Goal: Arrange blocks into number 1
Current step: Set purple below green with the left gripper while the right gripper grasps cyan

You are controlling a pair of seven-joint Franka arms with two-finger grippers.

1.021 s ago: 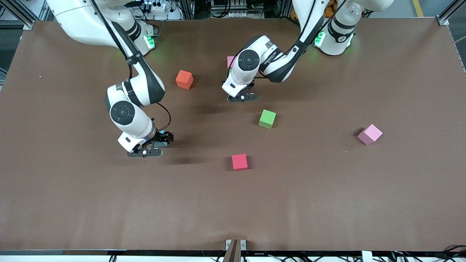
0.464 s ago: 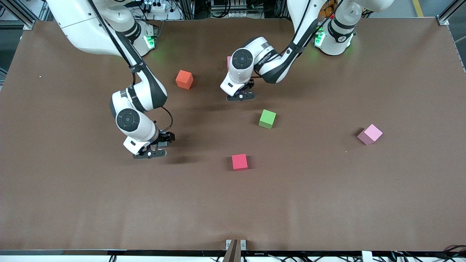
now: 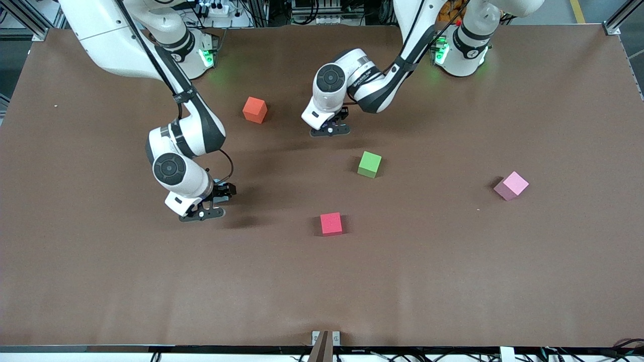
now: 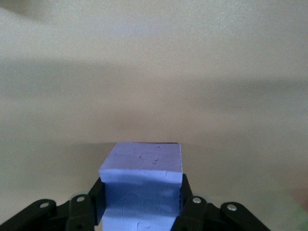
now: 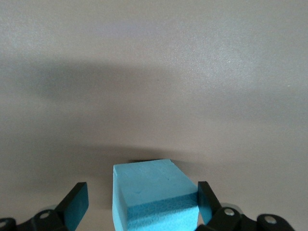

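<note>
The purple block is low on the tabletop in the left wrist view and would stand, so my left gripper should release it.
My left gripper (image 3: 329, 131) is shut on a purple block (image 4: 144, 161), which fills the space between its fingers (image 4: 98, 198). It hangs low over the table between the orange block (image 3: 254, 109) and the green block (image 3: 370, 164). My right gripper (image 3: 202, 213) is open and low, toward the right arm's end of the table. A light blue block (image 5: 149, 185) sits between its fingers (image 5: 77, 204), with a gap on one side. A red block (image 3: 331, 223) and a pink block (image 3: 511, 185) lie loose on the table.
The brown table (image 3: 453, 281) is mostly bare over its part nearest the front camera. Both arms' bases stand at the edge farthest from that camera. A small metal bracket (image 3: 325, 338) sits at the nearest edge.
The left gripper has drifted slightly toward the bases and the right arm's end, still holding the purple block. A pink block beside its wrist is now hidden. The right gripper barely shifted.
</note>
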